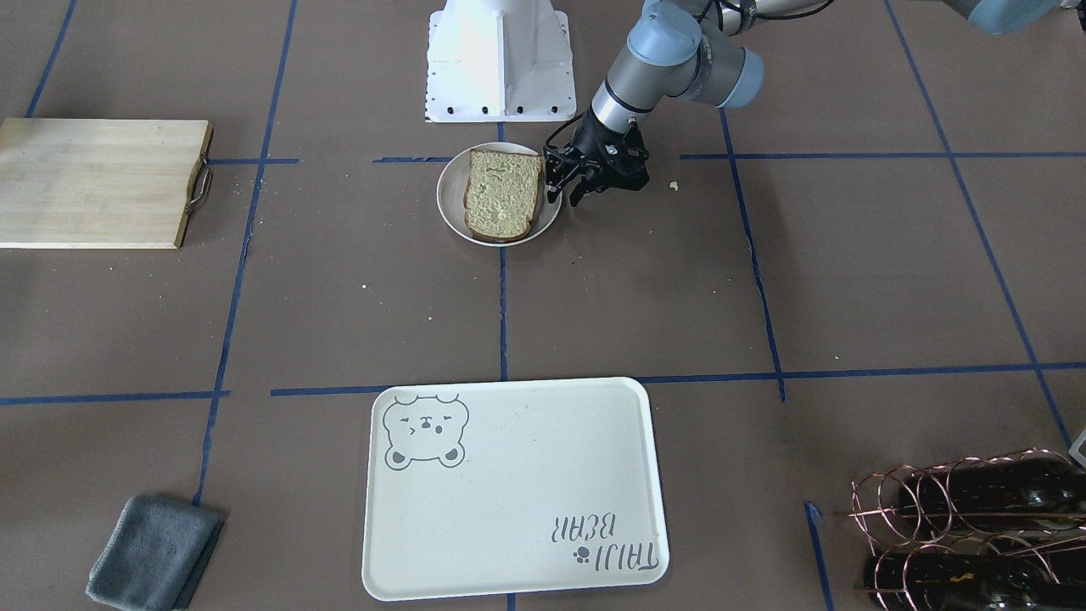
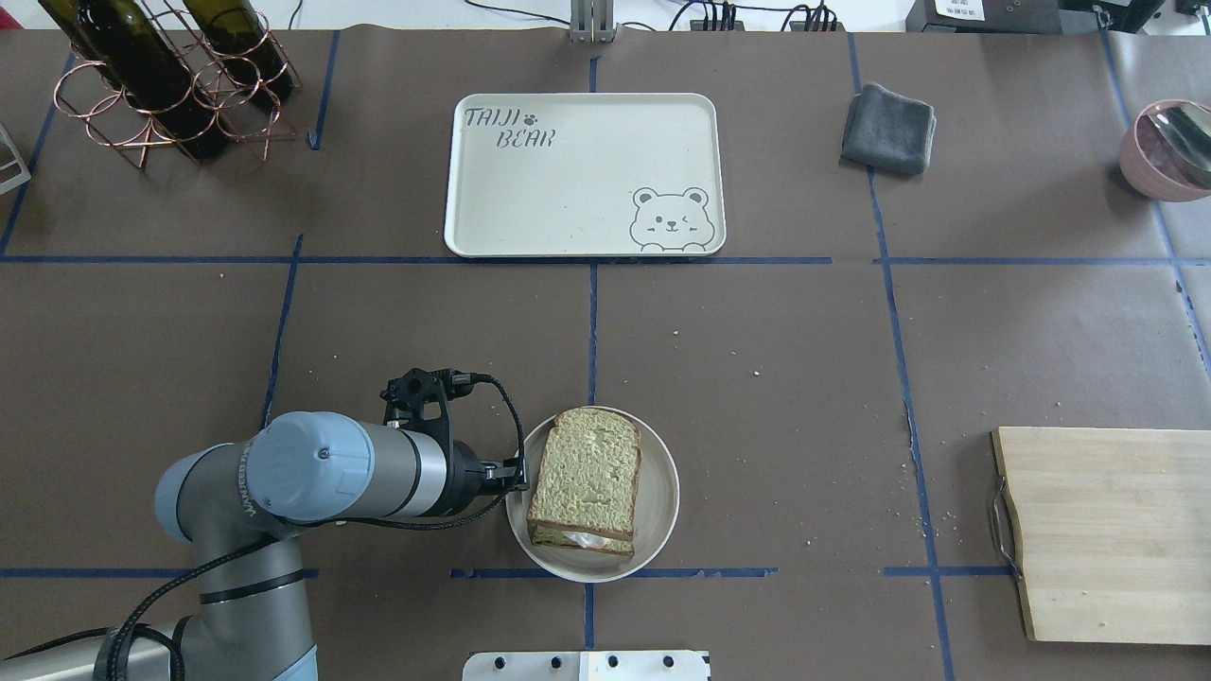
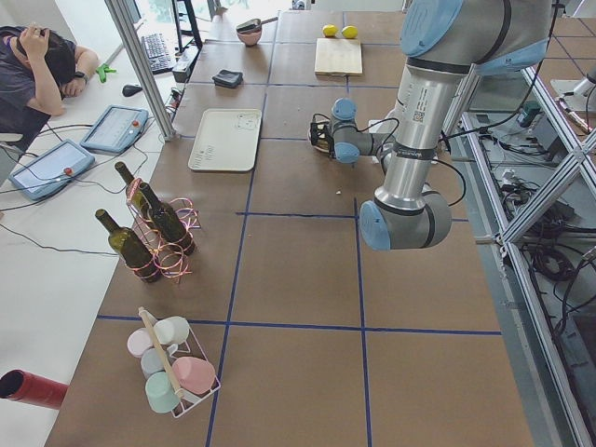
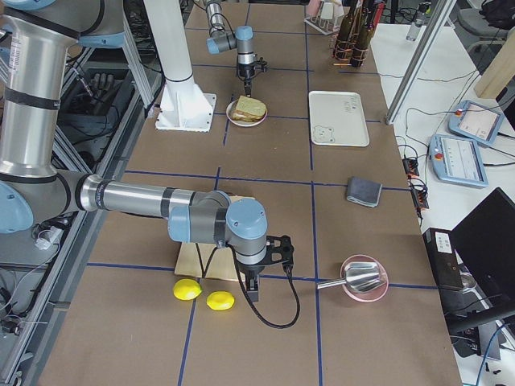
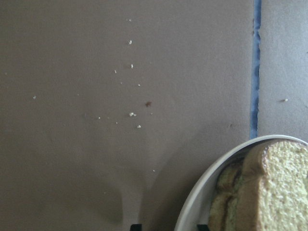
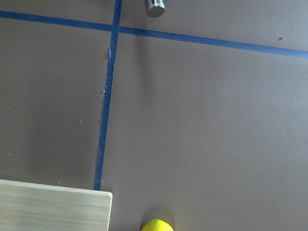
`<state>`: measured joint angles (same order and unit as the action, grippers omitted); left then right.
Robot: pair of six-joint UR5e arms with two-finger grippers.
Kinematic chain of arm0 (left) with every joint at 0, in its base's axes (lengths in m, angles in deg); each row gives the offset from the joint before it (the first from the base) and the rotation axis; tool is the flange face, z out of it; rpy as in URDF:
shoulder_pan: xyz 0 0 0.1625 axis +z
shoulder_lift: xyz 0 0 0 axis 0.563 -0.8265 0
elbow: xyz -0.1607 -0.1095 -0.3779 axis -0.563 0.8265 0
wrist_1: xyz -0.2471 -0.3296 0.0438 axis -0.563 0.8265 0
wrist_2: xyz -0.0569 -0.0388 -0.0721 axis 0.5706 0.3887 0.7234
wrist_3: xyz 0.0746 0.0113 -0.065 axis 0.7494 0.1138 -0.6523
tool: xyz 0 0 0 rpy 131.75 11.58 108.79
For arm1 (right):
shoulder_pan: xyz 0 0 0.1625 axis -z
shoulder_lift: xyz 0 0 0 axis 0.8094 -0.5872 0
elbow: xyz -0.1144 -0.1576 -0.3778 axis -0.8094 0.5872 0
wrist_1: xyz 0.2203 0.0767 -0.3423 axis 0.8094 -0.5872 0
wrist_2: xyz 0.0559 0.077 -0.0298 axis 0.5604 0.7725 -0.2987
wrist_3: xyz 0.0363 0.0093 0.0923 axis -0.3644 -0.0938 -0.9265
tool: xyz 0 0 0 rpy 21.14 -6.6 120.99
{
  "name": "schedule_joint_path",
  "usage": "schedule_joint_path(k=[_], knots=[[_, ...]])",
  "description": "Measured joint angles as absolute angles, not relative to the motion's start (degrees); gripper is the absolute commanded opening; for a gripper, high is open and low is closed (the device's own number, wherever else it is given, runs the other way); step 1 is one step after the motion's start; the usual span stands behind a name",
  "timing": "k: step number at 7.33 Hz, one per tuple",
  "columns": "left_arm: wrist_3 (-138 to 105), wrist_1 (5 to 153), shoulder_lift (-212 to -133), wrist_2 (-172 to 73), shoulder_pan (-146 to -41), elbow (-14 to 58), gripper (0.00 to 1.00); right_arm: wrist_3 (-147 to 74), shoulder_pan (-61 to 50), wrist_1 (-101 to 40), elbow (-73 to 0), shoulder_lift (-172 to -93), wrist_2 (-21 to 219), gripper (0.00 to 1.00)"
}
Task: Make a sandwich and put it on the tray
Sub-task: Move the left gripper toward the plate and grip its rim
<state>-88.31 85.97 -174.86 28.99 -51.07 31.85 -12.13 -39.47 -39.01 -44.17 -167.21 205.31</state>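
Note:
Next, my left gripper grabs the plate by its bare rim (image 1: 559, 204) beside the bread, since the sandwich (image 1: 503, 193) covers most of the plate.
The sandwich (image 1: 503, 193) lies on a small round white plate (image 1: 447, 182) close to the robot's base: two bread slices with dark crusts, stacked. In the overhead view the sandwich (image 2: 587, 473) shows a bit of white egg at its near edge. My left gripper (image 1: 567, 197) is open and low at the plate's edge beside the sandwich. In the left wrist view its two fingertips (image 5: 136, 226) stand either side of the plate rim (image 5: 192, 207). The cream bear tray (image 1: 509, 492) lies bare across the table. My right gripper (image 4: 251, 293) hangs near two lemons; I cannot tell if it is open.
A wooden cutting board (image 2: 1107, 530) lies at my right. A grey cloth (image 2: 889, 128) and a pink bowl (image 2: 1168, 151) are far right. A copper bottle rack (image 2: 161, 85) stands far left. Two lemons (image 4: 205, 295) lie by the board.

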Motion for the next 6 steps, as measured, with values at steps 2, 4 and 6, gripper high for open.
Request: schedule_joint_path(k=[2,4,6], knots=[[-88.32,85.97,-175.18,28.98,-50.71,32.06,0.00,-12.13,-39.47,-39.01,-44.09,-167.16,204.95,1.00],[-88.31,85.97,-175.18,29.04,-50.75,32.94,0.00,-12.13,-39.47,-39.01,-43.93,-167.15,204.72,1.00],[-88.23,85.99,-175.18,29.33,-52.15,33.69,0.00,-12.20,-39.47,-38.95,-43.90,-167.27,203.81,1.00]])
